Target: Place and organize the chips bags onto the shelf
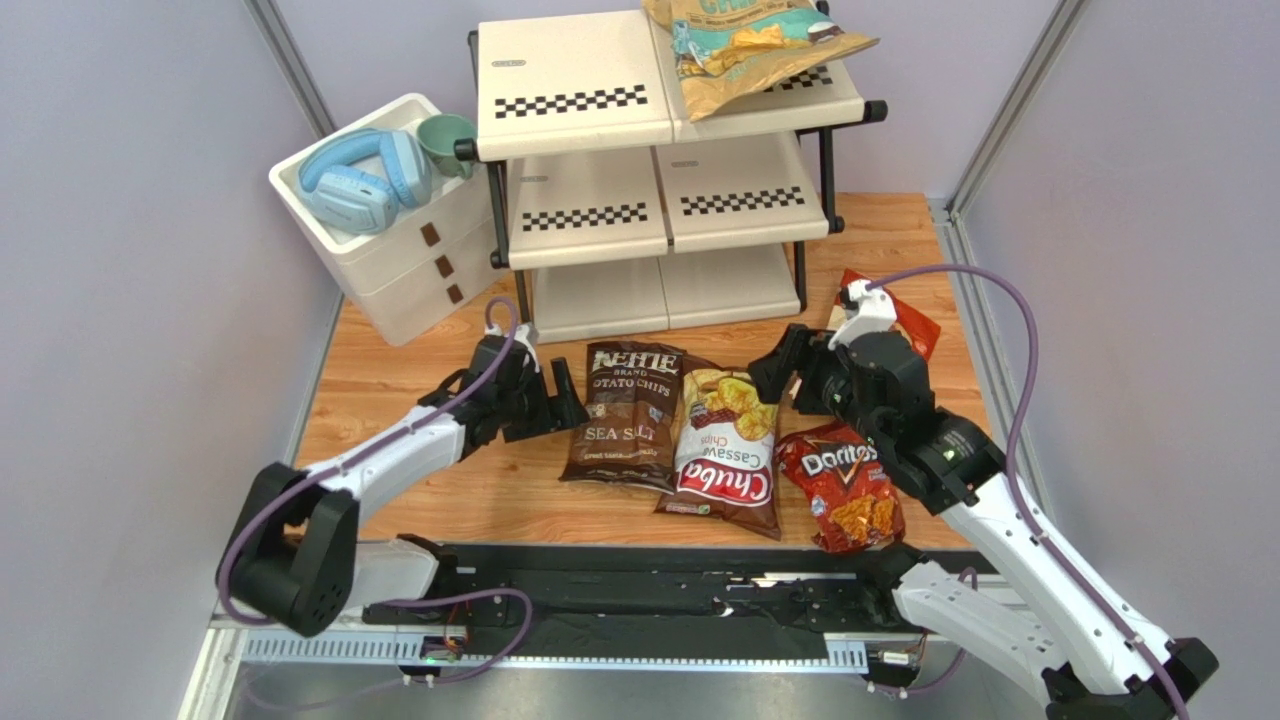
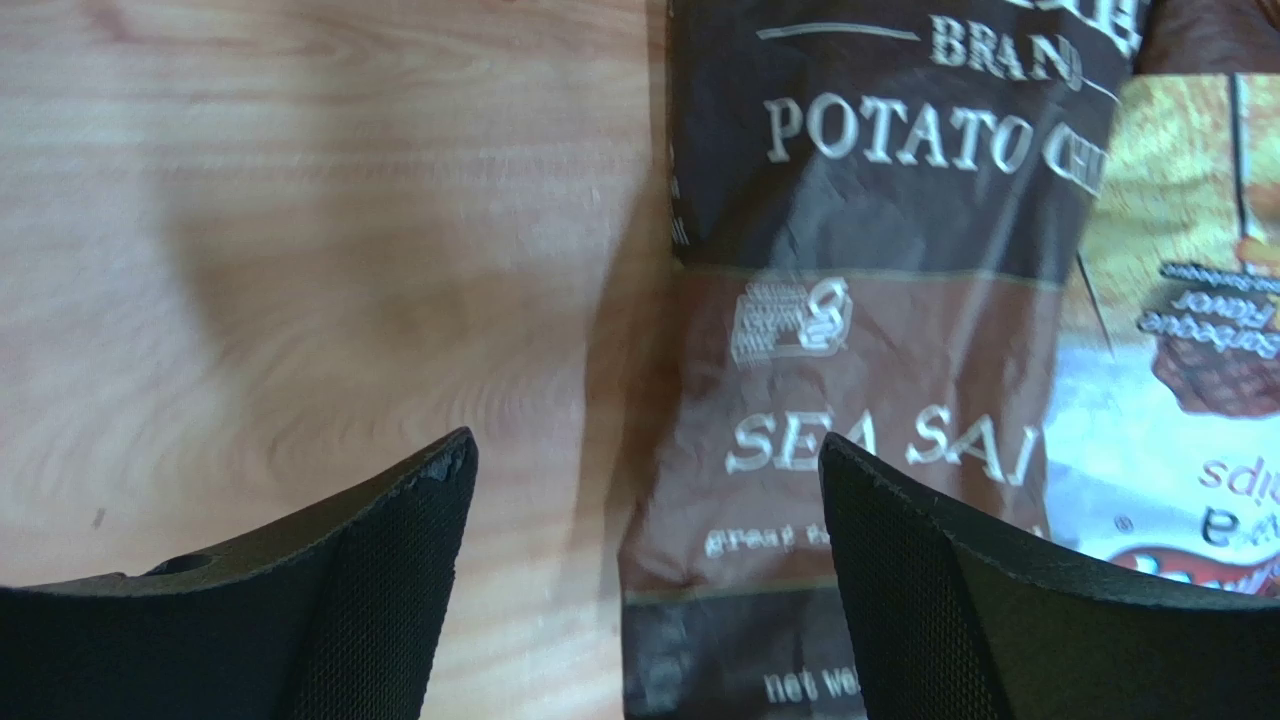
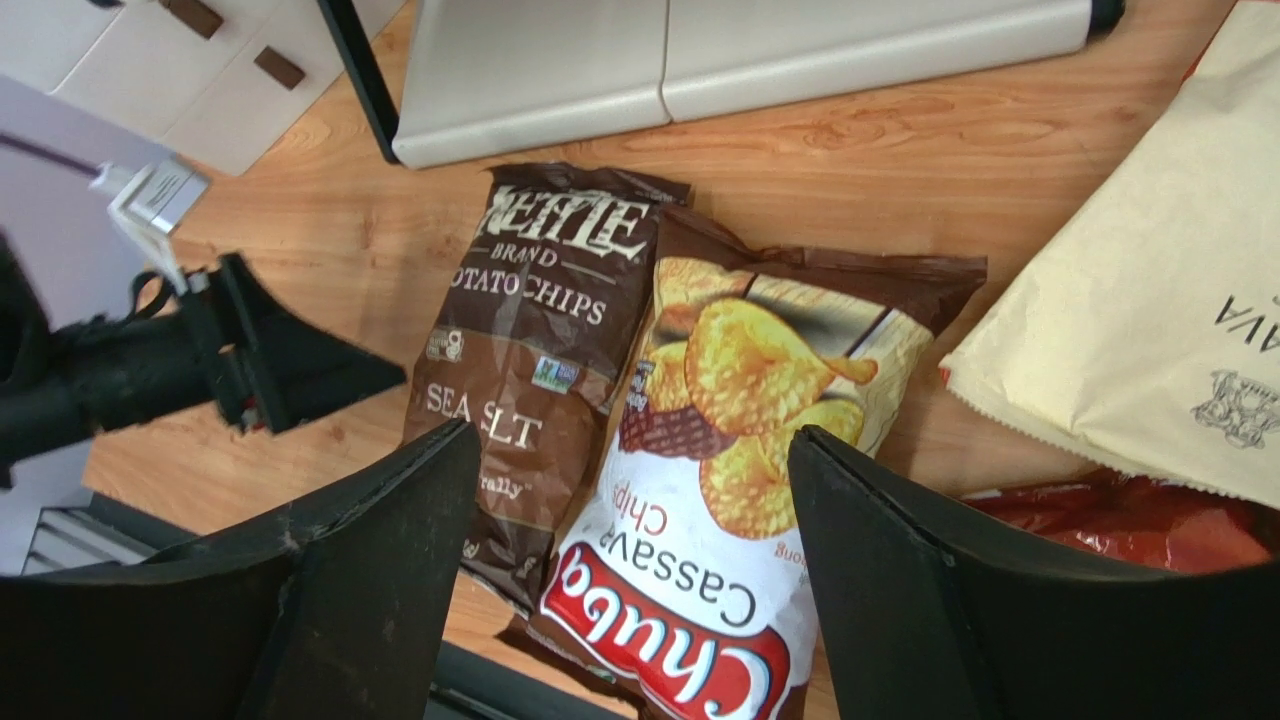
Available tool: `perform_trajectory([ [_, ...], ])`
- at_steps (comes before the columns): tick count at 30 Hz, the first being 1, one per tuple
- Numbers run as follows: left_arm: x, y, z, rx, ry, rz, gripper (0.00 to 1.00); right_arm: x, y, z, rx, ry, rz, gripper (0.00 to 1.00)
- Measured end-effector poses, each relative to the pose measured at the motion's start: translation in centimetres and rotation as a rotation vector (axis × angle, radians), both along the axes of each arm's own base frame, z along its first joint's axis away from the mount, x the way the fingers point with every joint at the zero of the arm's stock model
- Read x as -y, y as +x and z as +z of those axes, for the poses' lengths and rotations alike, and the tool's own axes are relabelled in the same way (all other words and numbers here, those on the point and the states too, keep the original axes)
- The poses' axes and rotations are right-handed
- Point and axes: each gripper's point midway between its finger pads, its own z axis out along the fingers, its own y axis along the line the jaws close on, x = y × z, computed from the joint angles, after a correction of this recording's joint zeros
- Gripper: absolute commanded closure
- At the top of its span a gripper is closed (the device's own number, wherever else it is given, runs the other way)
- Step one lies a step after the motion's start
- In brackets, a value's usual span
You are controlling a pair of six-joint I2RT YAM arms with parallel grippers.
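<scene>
My left fingers must move about 8 cm to the right and lower about 2 cm to the Sea Salt bag's edge before closing.
The cream shelf (image 1: 586, 105) stands at the back, with a tan-and-teal chips bag (image 1: 751, 45) on the right of its top tier. On the wood lie the dark brown Sea Salt bag (image 1: 624, 417), the white-red Chuba bag (image 1: 729, 450) overlapping it, and the red Doritos bag (image 1: 842, 483). A cream bag (image 1: 887, 308) is mostly hidden behind the right arm. My left gripper (image 1: 564, 408) is open to the left of the Sea Salt bag, whose left edge (image 2: 872, 300) does not yet lie between its fingers (image 2: 643, 450). My right gripper (image 1: 781, 372) hangs open and empty over the Chuba bag (image 3: 751, 375).
A white three-drawer box (image 1: 398, 240) sits left of the shelf and carries blue headphones (image 1: 361, 177) and a green cup (image 1: 448, 143). Grey walls close in both sides. The cream bag (image 3: 1157, 300) lies right of the right gripper (image 3: 631, 435).
</scene>
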Motion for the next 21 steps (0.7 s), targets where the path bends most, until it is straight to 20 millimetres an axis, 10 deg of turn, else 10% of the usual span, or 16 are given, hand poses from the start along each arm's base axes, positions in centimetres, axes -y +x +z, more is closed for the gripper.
perform_trajectory([
  [5,0.5,1.1,-2.9,-0.053,-0.072,-0.01,0.13,0.1,-1.6,-0.8,-0.016,0.021,0.033,0.2],
  [21,5.9,2.9,-2.2,0.037,-0.374,-0.198,0.18,-0.4,-3.3,-3.6,-0.084,0.036,0.09,0.21],
])
